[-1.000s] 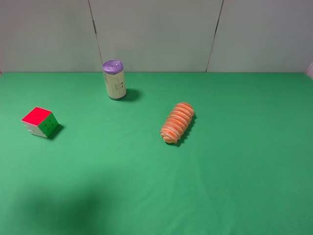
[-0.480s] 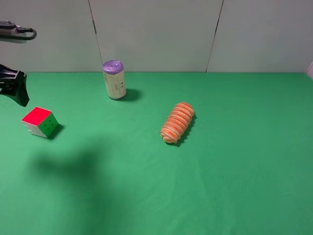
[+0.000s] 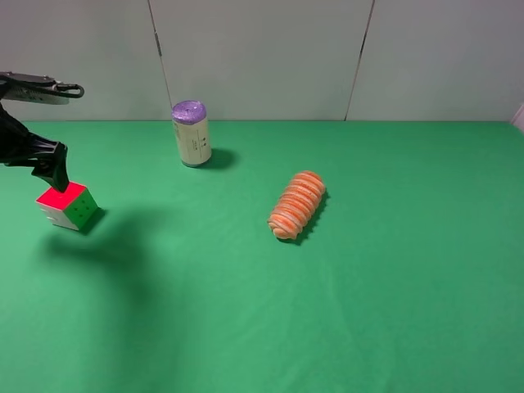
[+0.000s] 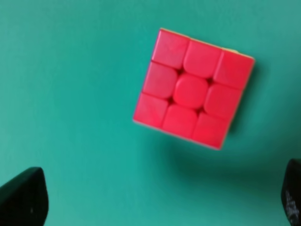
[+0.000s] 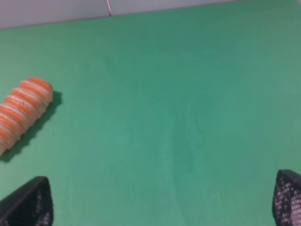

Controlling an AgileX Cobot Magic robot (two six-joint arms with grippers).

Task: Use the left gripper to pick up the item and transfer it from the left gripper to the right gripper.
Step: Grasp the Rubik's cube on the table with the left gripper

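Next, my left gripper grabs the cube by its green side (image 3: 81, 210). That leaves its white side (image 3: 57, 216) free for my right gripper.
The item, a small puzzle cube (image 3: 67, 205) with a red top and green and white sides, lies on the green cloth at the far left. My left gripper (image 3: 51, 170) hangs just above and behind it, apart from it. In the left wrist view the cube's red face (image 4: 193, 101) fills the middle, and the left gripper (image 4: 157, 200) is open and empty, its fingertips (image 4: 23, 197) wide apart. My right gripper (image 5: 158, 200) is open and empty over bare cloth; it is out of the exterior high view.
A pale can with a purple top (image 3: 191, 133) stands at the back, right of the cube. An orange ribbed roll (image 3: 297, 205) lies near the middle and also shows in the right wrist view (image 5: 21, 115). A grey wall closes the back.
The left arm came in from the left edge and moved right and down until it is over the cube. Its shadow followed. The cube, can and roll stayed put.
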